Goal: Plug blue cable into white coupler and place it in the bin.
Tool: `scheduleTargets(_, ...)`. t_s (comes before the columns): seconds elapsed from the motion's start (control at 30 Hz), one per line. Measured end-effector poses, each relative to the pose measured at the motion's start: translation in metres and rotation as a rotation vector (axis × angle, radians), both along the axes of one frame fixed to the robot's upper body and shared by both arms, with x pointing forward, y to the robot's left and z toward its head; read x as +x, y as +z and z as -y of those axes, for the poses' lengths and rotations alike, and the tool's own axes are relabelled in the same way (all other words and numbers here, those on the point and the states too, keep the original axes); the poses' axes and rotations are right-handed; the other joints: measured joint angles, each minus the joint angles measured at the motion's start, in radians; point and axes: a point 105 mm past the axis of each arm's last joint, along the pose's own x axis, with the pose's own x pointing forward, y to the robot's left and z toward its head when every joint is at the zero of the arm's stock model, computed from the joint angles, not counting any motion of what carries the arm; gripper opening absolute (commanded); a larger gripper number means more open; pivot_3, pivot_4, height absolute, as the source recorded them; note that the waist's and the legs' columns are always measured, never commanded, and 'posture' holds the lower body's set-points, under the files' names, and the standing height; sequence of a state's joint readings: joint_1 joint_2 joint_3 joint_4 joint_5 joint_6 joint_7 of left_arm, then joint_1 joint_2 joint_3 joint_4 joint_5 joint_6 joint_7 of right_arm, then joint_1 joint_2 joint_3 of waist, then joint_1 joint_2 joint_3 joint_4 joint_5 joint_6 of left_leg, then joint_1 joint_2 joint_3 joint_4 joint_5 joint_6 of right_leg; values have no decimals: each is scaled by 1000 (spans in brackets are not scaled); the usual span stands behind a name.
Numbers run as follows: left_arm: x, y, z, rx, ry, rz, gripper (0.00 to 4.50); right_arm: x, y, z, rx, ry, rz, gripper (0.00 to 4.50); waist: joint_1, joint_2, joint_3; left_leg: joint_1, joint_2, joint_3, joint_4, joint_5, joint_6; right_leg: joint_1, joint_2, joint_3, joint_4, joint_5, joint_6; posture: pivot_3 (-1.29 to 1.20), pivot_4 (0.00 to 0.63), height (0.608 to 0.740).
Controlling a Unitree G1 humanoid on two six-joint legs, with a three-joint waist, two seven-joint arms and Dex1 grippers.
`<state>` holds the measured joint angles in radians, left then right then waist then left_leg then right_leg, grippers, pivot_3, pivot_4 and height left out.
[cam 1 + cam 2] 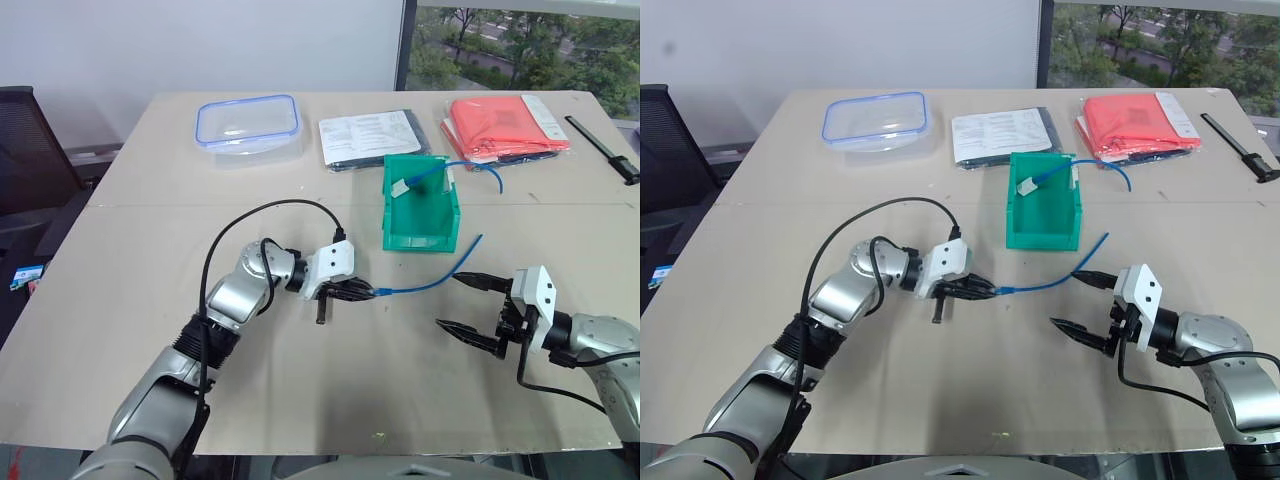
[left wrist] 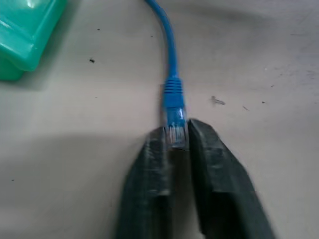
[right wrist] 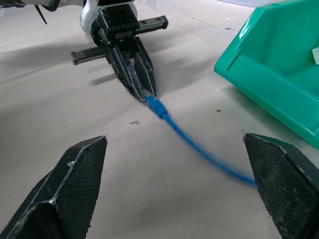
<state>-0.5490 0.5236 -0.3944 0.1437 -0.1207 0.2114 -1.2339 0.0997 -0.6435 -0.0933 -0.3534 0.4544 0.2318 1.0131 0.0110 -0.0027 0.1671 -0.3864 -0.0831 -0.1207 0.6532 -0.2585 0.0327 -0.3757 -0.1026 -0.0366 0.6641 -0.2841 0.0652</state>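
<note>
Next, my right gripper grabs the ribbed boot (image 1: 382, 292) of the blue cable, since it sticks out past my left gripper's fingers, which cover the near plug.
The blue cable (image 1: 432, 284) lies on the table in front of the green bin (image 1: 390, 215), its far end curling up toward the bin's right corner. My left gripper (image 1: 368, 291) is shut on the cable's near plug (image 2: 174, 127), which sits pinched between the two black fingers (image 2: 149, 189). My right gripper (image 1: 448, 300) stands open just right of the cable, with nothing between its fingers (image 3: 70, 189). A white coupler (image 1: 399, 187) rests inside the bin with another blue cable (image 1: 478, 167) joined to it and trailing over the right rim.
At the back of the table lie a clear box with a blue rim (image 1: 248, 122), a bagged sheet of paper (image 1: 368, 135), a red packet (image 1: 505, 125) and a black tool (image 1: 605, 148). A dark chair (image 1: 25, 150) stands off the left edge.
</note>
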Motion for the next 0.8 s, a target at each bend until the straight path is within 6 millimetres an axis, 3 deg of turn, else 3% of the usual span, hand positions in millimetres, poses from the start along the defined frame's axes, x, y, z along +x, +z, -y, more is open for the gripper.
scheduleTargets(0.1,-1,0,0,1,-8,-6,27,-5,-3,0,29,6,-52,4345,0,0,0,0,0,0,0,0,0,0,0,0,0,0,0,0,150,740)
scheduleTargets(0.2,-1,2,1,-44,29,-65,27,-21,-11,-3,136,21,-217,4345,1,0,0,-1,0,-1,0,0,0,0,0,0,0,0,0,0,150,740)
scheduleTargets(0.33,-8,24,16,-202,45,-188,27,-33,-14,-6,262,19,-369,4345,1,0,0,-2,0,-1,2,0,0,0,-1,0,0,0,0,0,150,740)
scheduleTargets(0.47,-28,50,32,-348,-8,-380,27,-27,-8,-17,451,-27,-425,4345,-6,0,0,-1,1,-1,2,0,0,0,-2,0,2,0,0,0,150,740)
scheduleTargets(0.73,-42,59,36,-397,-27,-533,27,-8,16,-32,671,-58,-388,4345,-16,0,0,0,0,-1,2,0,0,0,-1,1,3,0,0,0,150,740)
scheduleTargets(0.8,-41,59,36,-401,-18,-537,0,-5,21,-34,704,-57,-381,3788,-17,0,0,0,0,0,2,0,0,0,0,1,2,0,0,0,150,740)
